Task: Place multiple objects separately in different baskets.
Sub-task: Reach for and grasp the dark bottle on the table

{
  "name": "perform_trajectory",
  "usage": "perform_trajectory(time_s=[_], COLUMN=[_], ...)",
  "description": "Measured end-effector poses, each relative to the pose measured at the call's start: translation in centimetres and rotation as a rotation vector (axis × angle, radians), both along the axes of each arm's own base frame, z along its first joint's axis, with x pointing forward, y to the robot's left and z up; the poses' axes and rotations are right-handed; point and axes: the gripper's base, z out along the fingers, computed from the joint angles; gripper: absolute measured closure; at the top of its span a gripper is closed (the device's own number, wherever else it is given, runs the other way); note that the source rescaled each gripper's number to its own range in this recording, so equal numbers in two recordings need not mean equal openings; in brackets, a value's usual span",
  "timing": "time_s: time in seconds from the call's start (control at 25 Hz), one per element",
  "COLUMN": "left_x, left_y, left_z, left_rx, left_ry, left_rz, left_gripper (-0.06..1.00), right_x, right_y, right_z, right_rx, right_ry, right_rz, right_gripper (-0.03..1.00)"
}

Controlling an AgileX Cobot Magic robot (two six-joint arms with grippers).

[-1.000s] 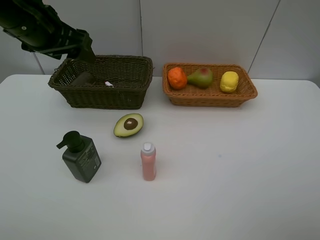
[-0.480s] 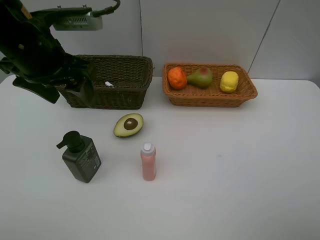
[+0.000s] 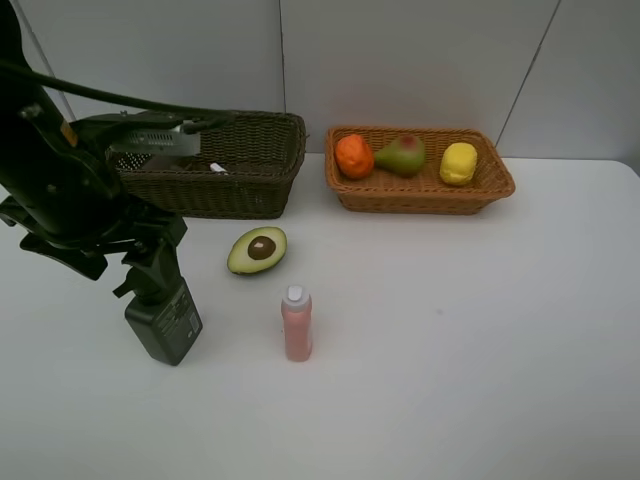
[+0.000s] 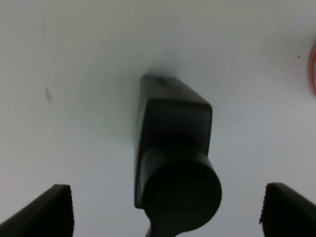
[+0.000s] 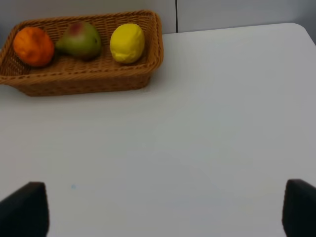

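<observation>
My left gripper should next take hold of the dark green pump bottle by its boxy body, so that it can put the bottle in the dark basket.
My left gripper hangs open right over the dark green pump bottle. In the left wrist view the pump bottle stands upright between the wide-spread fingertips, untouched. An avocado half and a small pink bottle rest on the table. The dark basket holds a white marker. The orange-tan basket holds an orange, a pear and a lemon. My right gripper is open above bare table, nothing between its fingers.
The white table runs back to a grey wall just behind both baskets. My left arm covers the dark basket's left end. The pink bottle's rim shows at the edge of the left wrist view.
My left arm has swung from above the dark basket toward the table's front and come down over the pump bottle. The objects have not moved.
</observation>
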Motion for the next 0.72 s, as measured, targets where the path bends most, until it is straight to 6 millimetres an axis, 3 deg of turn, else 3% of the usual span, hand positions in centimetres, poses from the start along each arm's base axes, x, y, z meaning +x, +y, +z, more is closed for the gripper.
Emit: perform_trajectory(time_s=[0.52,0.72], left_x=[1.4,1.5], left_y=[-0.7,-0.7], left_z=[-5.8,-6.5], left_rx=[0.074,0.082], left_ry=[0.146,0.161], left_rz=[-0.027,-0.028], left_gripper=[-0.05,-0.05], right_x=[0.0,0.0], right_y=[0.0,0.0], right_z=[0.0,0.0], right_rx=[0.0,0.0], right_ry=[0.0,0.0], right_rz=[0.0,0.0], right_gripper=[-0.03,-0.03])
